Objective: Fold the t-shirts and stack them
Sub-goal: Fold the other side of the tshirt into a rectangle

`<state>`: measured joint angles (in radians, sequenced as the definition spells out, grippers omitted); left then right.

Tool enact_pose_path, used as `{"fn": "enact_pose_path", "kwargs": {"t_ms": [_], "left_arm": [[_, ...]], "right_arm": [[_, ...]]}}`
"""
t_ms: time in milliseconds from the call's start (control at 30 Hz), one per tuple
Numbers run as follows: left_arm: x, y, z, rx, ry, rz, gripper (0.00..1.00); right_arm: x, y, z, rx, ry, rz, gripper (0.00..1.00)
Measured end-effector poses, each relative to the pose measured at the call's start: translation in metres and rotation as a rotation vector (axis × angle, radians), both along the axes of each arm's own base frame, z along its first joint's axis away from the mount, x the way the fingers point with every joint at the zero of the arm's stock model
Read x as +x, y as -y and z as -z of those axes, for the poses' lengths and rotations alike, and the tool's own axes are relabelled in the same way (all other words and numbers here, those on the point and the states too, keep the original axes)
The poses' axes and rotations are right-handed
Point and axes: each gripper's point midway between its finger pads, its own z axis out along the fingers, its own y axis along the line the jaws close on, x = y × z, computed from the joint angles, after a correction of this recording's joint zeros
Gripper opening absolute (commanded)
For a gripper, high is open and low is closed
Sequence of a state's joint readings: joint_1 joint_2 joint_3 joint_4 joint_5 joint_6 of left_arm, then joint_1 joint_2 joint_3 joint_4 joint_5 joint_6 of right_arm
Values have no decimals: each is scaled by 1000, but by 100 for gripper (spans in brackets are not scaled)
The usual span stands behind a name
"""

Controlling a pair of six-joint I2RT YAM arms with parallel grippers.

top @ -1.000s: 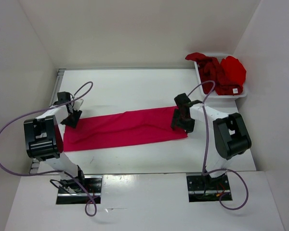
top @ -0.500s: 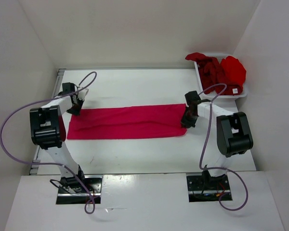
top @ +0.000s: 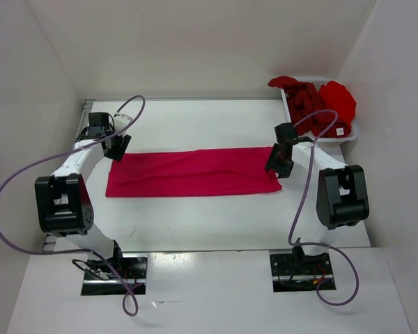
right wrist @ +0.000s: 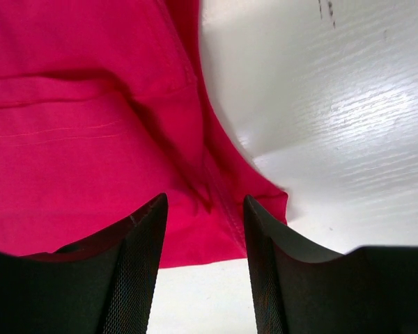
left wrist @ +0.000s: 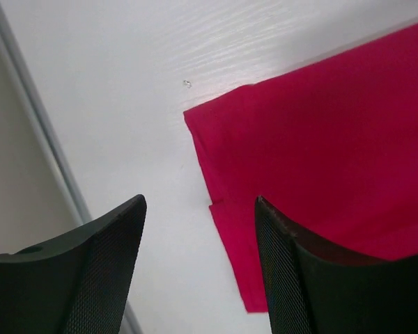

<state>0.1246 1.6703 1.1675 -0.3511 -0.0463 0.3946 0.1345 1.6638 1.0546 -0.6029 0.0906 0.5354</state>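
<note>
The layer needs to be refolded neatly. My left gripper should next take hold of the folded-over edge (top: 114, 179) of the pinkish-crimson t-shirt (top: 195, 172) at its end to do that.
A pinkish-crimson t-shirt (top: 195, 172) lies flat on the white table (top: 195, 223), folded into a long strip running left to right. My left gripper (top: 115, 146) is open and empty just above the strip's far left corner. In the left wrist view the shirt's left end (left wrist: 334, 139) lies ahead of the gripper (left wrist: 198, 202). My right gripper (top: 277, 161) is open over the strip's right end. In the right wrist view the wrinkled hem (right wrist: 70, 125) lies under the gripper (right wrist: 204, 198), not held. A dark maroon shirt (top: 305, 101) and a bright red shirt (top: 338, 101) sit crumpled in the basket.
A white mesh basket (top: 334, 138) stands at the far right corner against the wall. White walls close in the table on the left, back and right. A metal rail (left wrist: 35, 125) runs along the table's left edge. Purple cables loop from both arms.
The crimson strip was drawn out flat and has shifted a little to the right. Both grippers moved toward the far side, and both now stand open over its ends.
</note>
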Motion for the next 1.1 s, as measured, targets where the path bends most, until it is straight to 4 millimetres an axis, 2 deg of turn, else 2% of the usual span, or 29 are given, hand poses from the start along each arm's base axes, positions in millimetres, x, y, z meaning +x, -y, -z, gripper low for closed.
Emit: {"fn": "enact_pose_path", "kwargs": {"t_ms": [67,133,200,300,400,567,800,933,967,1100], "left_arm": [[-7,4,-17,19,23,28,68],[-17,8,-20,43,23,65,68],[-35,12,-6,66,-27,112,68],[-76,13,27,80,-175,164,68],[-99,15,42,76,-275,191,68],[-99,14,52,69,-302,181,67],[-88,14,55,64,-271,154,48],[-88,12,71,65,-310,152,30],[-87,12,72,65,-315,151,21],[-80,12,73,59,-307,136,5]], "right_arm": [[6,0,-9,-3,24,-5,53],[11,-1,-16,0,46,-10,53],[13,-1,-19,2,56,-13,53],[11,-4,-18,6,49,-20,53],[10,-8,-19,16,46,-33,53],[14,-17,-26,25,61,-60,53],[16,-19,-29,26,68,-73,53],[16,-20,-29,32,67,-78,54],[16,-21,-29,34,67,-80,54],[18,-22,-31,38,71,-91,57]]}}
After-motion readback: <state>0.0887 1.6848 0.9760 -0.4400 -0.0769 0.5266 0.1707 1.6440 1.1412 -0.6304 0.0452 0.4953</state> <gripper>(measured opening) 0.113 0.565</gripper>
